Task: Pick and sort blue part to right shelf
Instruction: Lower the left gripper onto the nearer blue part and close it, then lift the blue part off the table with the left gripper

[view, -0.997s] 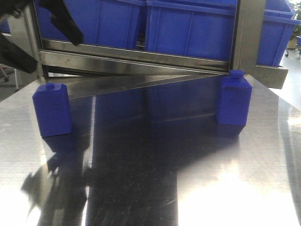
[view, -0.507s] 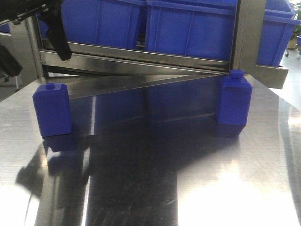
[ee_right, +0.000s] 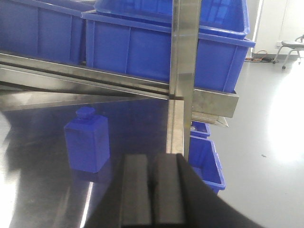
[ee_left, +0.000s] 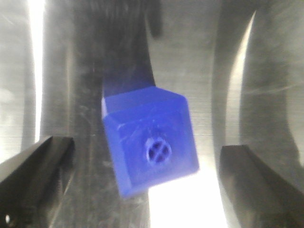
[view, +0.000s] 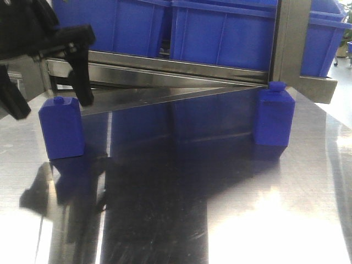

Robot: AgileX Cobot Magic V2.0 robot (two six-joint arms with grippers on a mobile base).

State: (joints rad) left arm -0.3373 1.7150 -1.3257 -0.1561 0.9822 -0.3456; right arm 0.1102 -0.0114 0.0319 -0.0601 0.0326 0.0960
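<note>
My left gripper grabs the sides of the blue part's body next. Then the part goes to the right shelf.
Two blue bottle-shaped parts stand upright on the steel table. One part is at the left, the other part at the right near the shelf post. My left gripper is open and hangs just above the left part, one finger on each side of its top. In the left wrist view that part lies between the two fingers, untouched. My right gripper is shut and empty, set back from the right part. It is out of the front view.
A steel shelf rail with blue bins runs along the back of the table. A steel post stands by the right part. More blue bins sit on the floor beyond the table's right edge.
My left gripper has come down and to the right from the upper left corner, and its fingers now straddle the top of the left part. Both parts have stayed put.
</note>
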